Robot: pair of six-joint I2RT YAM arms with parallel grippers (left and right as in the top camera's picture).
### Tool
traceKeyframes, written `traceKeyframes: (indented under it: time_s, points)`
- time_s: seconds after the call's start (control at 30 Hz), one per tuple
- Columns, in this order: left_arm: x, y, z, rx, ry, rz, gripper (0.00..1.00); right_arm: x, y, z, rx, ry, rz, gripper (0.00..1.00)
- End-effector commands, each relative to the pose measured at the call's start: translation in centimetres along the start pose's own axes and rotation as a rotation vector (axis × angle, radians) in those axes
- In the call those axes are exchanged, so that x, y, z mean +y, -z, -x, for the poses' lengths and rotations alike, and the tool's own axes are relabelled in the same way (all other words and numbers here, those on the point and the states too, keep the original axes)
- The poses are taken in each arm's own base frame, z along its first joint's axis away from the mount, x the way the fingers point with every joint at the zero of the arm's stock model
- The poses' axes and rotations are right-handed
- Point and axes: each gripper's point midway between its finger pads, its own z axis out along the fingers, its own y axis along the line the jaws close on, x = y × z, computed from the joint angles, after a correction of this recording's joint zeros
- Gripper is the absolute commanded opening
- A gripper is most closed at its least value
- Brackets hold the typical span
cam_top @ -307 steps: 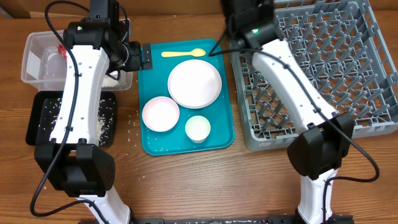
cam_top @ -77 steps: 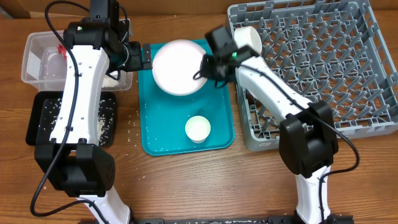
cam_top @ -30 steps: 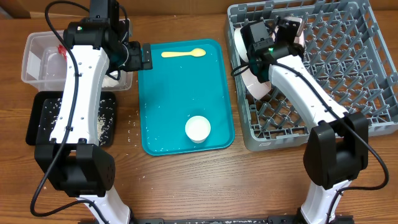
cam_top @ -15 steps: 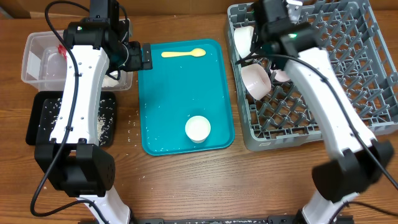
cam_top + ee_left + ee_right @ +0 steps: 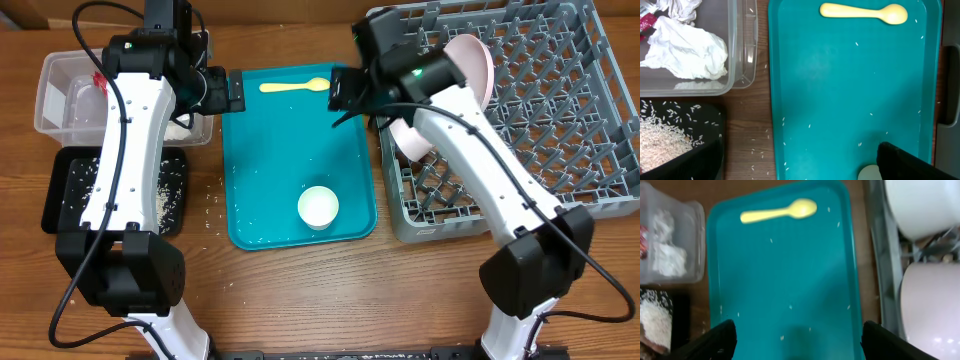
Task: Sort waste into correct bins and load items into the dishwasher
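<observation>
My left gripper should next grab the white cup at its rim, so the cup's base stays free to hand over for loading the dishwasher.
A pale yellow spoon lies at the far end of the teal tray, and a small white cup stands near its front. A pink plate stands on edge in the grey dish rack, with a pale pink bowl beside it and another bowl behind. My right gripper hangs open and empty over the tray, just right of the spoon. My left gripper is open at the tray's left edge.
The clear tub at far left holds crumpled tissue and a red wrapper. The black tray in front of it holds rice. Stray grains dot the teal tray and the wood between.
My right gripper opened over the rack, leaving the dishes there, and swung left to hang over the teal tray. The left arm has not moved.
</observation>
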Motion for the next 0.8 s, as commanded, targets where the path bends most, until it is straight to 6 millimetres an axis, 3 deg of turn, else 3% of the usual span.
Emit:
traceKeyframes:
  time_s: [0.0, 0.13, 0.27, 0.3, 0.47, 0.6, 0.7, 0.77]
  points:
    - [-0.5, 0.6, 0.7, -0.028, 0.01, -0.023, 1.0, 0.9, 0.8, -1.7, 0.043, 0.0, 0.001, 0.83]
    - [-1.5, 0.7, 1.9, -0.072, 0.062, -0.078, 1.0, -0.6, 1.6, -5.1, 0.169, -0.017, -0.077, 0.83]
    - [-2.7, 0.7, -1.0, 0.05, 0.07, -0.146, 1.0, -2.0, 3.6, -6.2, 0.208, -0.029, -0.111, 0.84]
    - [-3.7, 0.6, -2.1, 0.098, 0.06, -0.197, 1.0, -2.2, 4.1, -6.1, 0.203, -0.03, -0.114, 0.84]
    - [-7.8, -1.0, -9.1, 0.329, -0.157, -0.367, 0.64, -4.6, 5.6, -5.2, 0.171, -0.049, -0.167, 0.86]
    - [-9.9, -4.3, -15.7, 0.494, -0.319, -0.372, 0.73, -6.6, 5.8, -4.5, 0.172, -0.073, -0.195, 0.87]
    - [-10.9, -6.7, -19.0, 0.541, -0.395, -0.346, 0.73, -7.8, 5.9, -3.9, 0.167, -0.097, -0.205, 0.87]
    - [-11.3, -8.0, -20.2, 0.539, -0.438, -0.322, 0.73, -8.4, 6.0, -3.6, 0.161, -0.112, -0.21, 0.87]
